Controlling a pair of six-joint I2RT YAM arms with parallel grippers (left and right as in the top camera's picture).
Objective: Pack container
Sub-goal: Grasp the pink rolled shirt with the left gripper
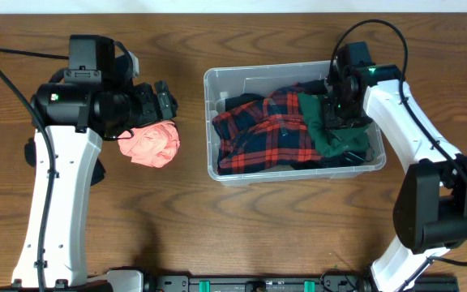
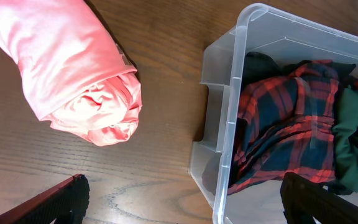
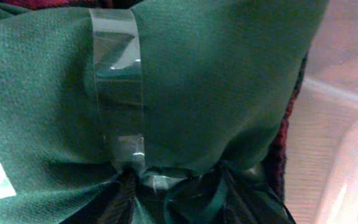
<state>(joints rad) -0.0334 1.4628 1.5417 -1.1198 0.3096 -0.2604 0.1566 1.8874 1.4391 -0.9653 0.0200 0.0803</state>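
Note:
My left gripper is to reach the rolled pink cloth and grab it by its middle, so both ends stay free to lay it across the container.
The clear plastic container stands right of centre and holds a red-and-navy plaid garment and a green cloth bundle. My right gripper is down inside the container at its right end. In the right wrist view its jaws are buried in gathered green cloth, which is bound with a clear tape band. A rolled pink cloth lies on the table left of the container. My left gripper is well above it, open and empty, with the pink cloth and container rim in view.
The wooden table runs on all sides of the container. The plaid garment fills the container's left and middle parts. The container's inner wall shows to the right of the green bundle.

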